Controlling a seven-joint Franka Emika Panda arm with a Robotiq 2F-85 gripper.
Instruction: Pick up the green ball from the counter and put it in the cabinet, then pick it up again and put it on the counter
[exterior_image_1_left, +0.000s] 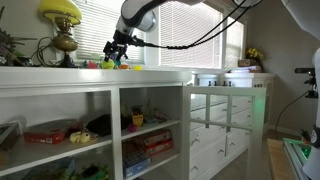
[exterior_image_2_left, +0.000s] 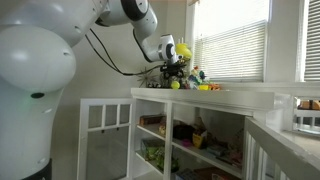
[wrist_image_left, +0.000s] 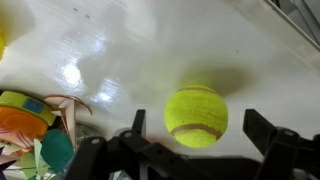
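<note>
The ball (wrist_image_left: 196, 116) lies between both fingers but shows below them in an exterior view, so my gripper comes down before it closes on the ball.
The green ball (wrist_image_left: 196, 116) lies on the white counter (wrist_image_left: 130, 50). In the wrist view it sits between my two fingers with a gap on each side. My gripper (wrist_image_left: 195, 120) is open above the ball, with its fingers not yet around it. In both exterior views the gripper (exterior_image_1_left: 117, 55) (exterior_image_2_left: 175, 74) hangs low over the counter (exterior_image_1_left: 160, 73) (exterior_image_2_left: 245, 92), with the ball (exterior_image_2_left: 174, 86) just under it. The open-fronted cabinet (exterior_image_1_left: 115, 125) (exterior_image_2_left: 165, 120) stands below the counter, with toys and boxes in its compartments.
A multicoloured toy cluster (wrist_image_left: 30, 128) (exterior_image_2_left: 203, 84) lies on the counter close beside the ball. A yellow lamp-like dome (exterior_image_1_left: 62, 12) stands further along the counter. A white drawer unit with knobs (exterior_image_1_left: 225, 125) stands beside the cabinet. Window blinds hang behind.
</note>
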